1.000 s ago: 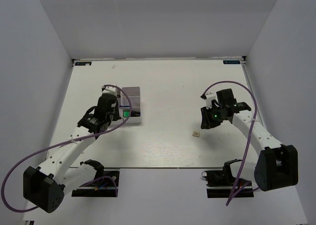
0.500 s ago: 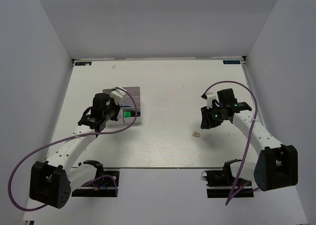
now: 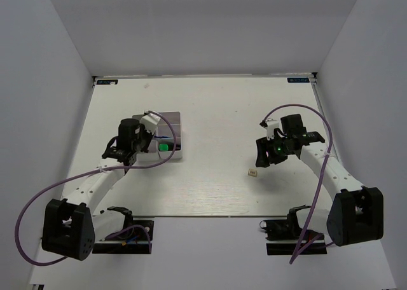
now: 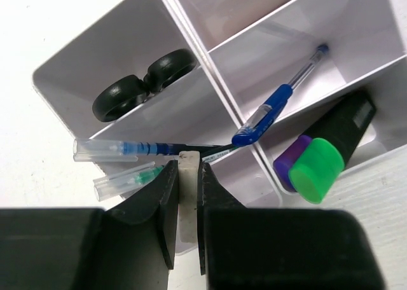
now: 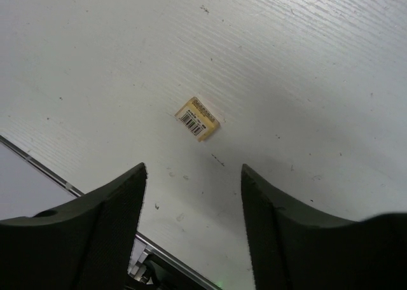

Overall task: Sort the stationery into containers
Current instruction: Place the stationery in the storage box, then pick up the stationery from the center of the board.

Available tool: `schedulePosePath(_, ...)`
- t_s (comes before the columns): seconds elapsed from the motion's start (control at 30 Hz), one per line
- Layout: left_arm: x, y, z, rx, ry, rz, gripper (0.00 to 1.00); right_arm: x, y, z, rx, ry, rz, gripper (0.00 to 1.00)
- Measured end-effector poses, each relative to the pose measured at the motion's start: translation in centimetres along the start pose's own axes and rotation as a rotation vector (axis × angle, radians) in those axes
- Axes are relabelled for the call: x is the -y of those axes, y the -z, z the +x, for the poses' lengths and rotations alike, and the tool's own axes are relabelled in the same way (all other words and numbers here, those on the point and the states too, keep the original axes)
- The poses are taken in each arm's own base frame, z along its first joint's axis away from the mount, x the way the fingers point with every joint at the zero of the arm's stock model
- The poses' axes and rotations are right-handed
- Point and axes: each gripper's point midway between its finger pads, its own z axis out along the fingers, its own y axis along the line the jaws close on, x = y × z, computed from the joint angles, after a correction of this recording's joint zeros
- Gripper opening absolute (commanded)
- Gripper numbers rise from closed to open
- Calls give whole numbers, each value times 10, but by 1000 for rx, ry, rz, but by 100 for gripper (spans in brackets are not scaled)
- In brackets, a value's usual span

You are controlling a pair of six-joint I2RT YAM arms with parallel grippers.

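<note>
My left gripper should open now. An open section of the tray is below the off-white stick, so the stick would end up lying in the tray.
My left gripper is shut on a short off-white stick, held over the white divided tray. The tray's compartments hold black scissor handles, a blue pen, clear-barrelled pens, a purple marker and a green highlighter. From above, that gripper hangs at the tray's left side. My right gripper stands open above the table, apart from a tiny beige cube with a barcode label. The cube lies down-left of the right gripper.
The table's near edge with a metal rail shows at the lower left of the right wrist view. White walls enclose the table on three sides. Purple cables loop off both arms.
My left arm has swung down, its gripper still over the tray's left side with the stick in it. The right gripper's jaws have opened wider.
</note>
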Motion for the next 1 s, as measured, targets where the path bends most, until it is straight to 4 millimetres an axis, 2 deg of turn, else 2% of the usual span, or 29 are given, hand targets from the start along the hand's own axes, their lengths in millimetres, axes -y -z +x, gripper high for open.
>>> schedulePosePath(0.1, -1, -2, 3, -11, -3, -5, 7, 0, 0, 0, 1, 5, -2, 73)
schedulePosePath(0.27, -2, -4, 9, -22, -3, -20, 23, -1, 0, 0, 3, 14, -11, 73)
schedulePosePath(0.33, -3, -4, 10, -23, -3, -27, 34, -1, 0, -1, 4, 15, -13, 73)
schedulePosePath(0.57, -6, -3, 10, -25, 18, -47, 49, 1, 1, -1, 6, 9, -11, 74)
schedulePosePath(0.7, -8, 0, 7, -13, 26, -57, 48, 1, 1, -1, 8, 7, -12, 73)
schedulePosePath(0.73, -8, 1, 5, -6, 30, -61, 41, 1, 1, -1, 8, 9, -14, 70)
schedulePosePath(0.8, -9, 5, 1, 9, 45, -67, 22, 0, 1, -1, 9, 21, -19, 49)
schedulePosePath(0.83, -9, 8, -1, 16, 55, -68, 5, 0, 1, -1, 10, 35, -25, 38)
schedulePosePath(0.87, -8, 11, -2, 18, 68, -66, 0, -1, 0, 0, 10, 50, -35, 19)
schedulePosePath(0.9, -7, 16, -4, 23, 89, -65, 0, -2, 0, 0, 11, 73, -44, 15)
schedulePosePath(0.93, -6, 21, -7, 26, 108, -61, 0, -3, -2, 2, 7, 94, -58, 15)
schedulePosePath(1.0, -2, 36, -24, 51, 177, -36, 18, -6, -5, 7, -3, 139, -90, 27)
